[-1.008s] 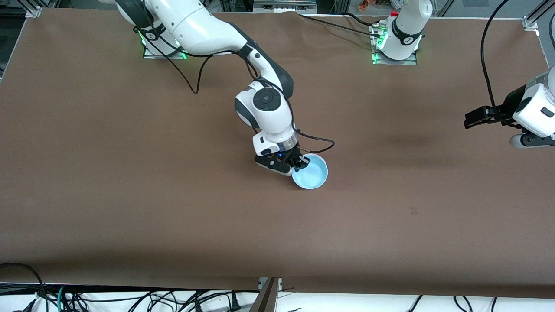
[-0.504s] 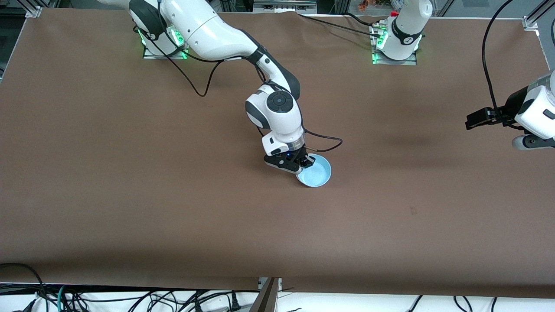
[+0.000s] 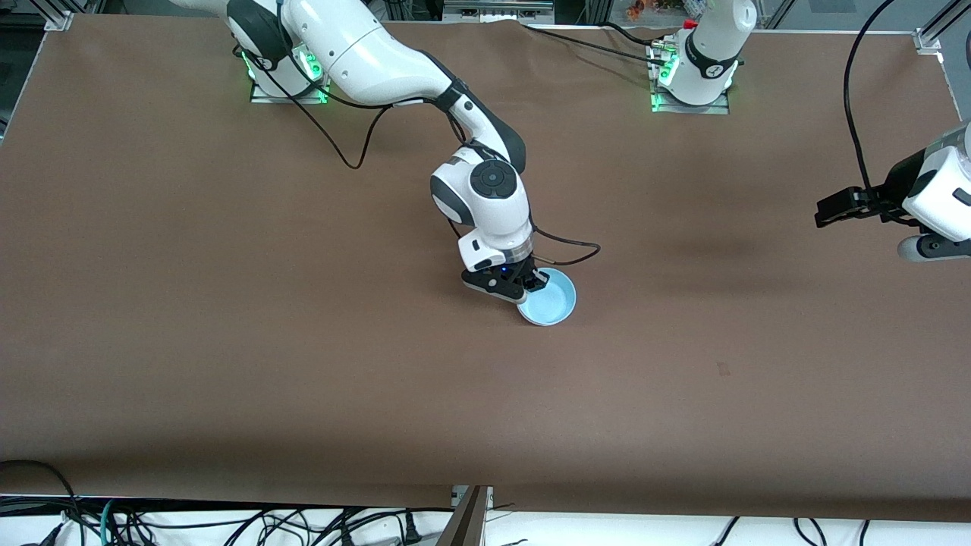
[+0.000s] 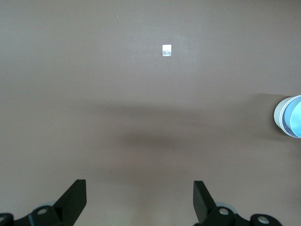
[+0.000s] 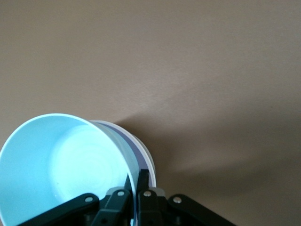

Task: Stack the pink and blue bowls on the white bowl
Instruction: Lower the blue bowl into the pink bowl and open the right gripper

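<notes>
The robot's right gripper is ready to open, because the pink bowl's rim beneath goes around the blue bowl's outer side (image 5: 126,149) and the outside finger.
My right gripper (image 3: 533,282) is shut on the rim of the light blue bowl (image 3: 548,297) near the table's middle. In the right wrist view the fingers (image 5: 142,176) pinch the blue bowl's (image 5: 61,165) wall, and the bowl sits tilted. The white bowl's rim (image 5: 147,160) shows just under it, with a thin mauve band (image 5: 137,151) between them that may be the pink bowl, otherwise hidden. The left wrist view shows the blue bowl (image 4: 296,117) with the white rim (image 4: 278,115) at its edge. My left gripper (image 3: 827,211) is open and empty over the left arm's end of the table, where that arm waits.
The brown table cover (image 3: 227,341) is bare around the stack. A small pale square mark (image 4: 166,50) lies on the table in the left wrist view. Cables hang along the table edge nearest the front camera (image 3: 227,523).
My right gripper carried the blue bowl slightly toward the left arm's end of the table and lower. The left gripper has barely shifted.
</notes>
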